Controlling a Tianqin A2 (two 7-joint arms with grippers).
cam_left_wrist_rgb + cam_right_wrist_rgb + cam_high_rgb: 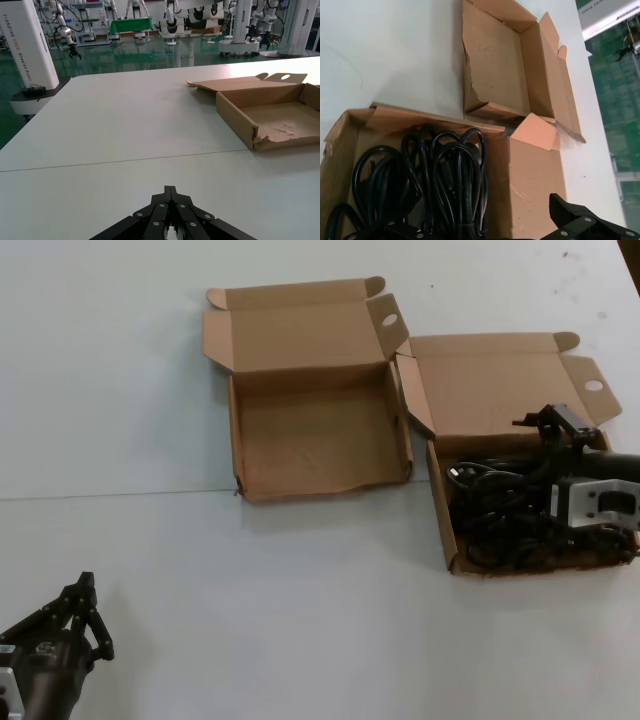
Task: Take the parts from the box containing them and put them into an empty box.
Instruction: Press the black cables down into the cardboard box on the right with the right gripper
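The cord bundle [462, 200] sits between my fingertips in the right wrist view, with one fingertip down among the black cords, so my right gripper needs to close.
The box containing the parts [500, 380] stands at the right, lid open, small round hole in its flap. Black looped power cords [495, 510] fill it, and they also show in the right wrist view [445, 175]. My right gripper [545, 485] is above this box and open. One finger is down among the cords, the other [570, 215] is by the lid side, and a cord bundle lies in the gap between them [480, 225]. The empty box [310, 435], with a wavy front wall, stands to its left and touches it [492, 65]. My left gripper [85, 585] is shut and parked at the near left.
The empty box's torn front corner [257, 142] shows in the left wrist view, ahead and to one side of the shut left gripper [170, 189]. A seam [120, 492] runs across the white table. Other robots stand beyond the table's far edge.
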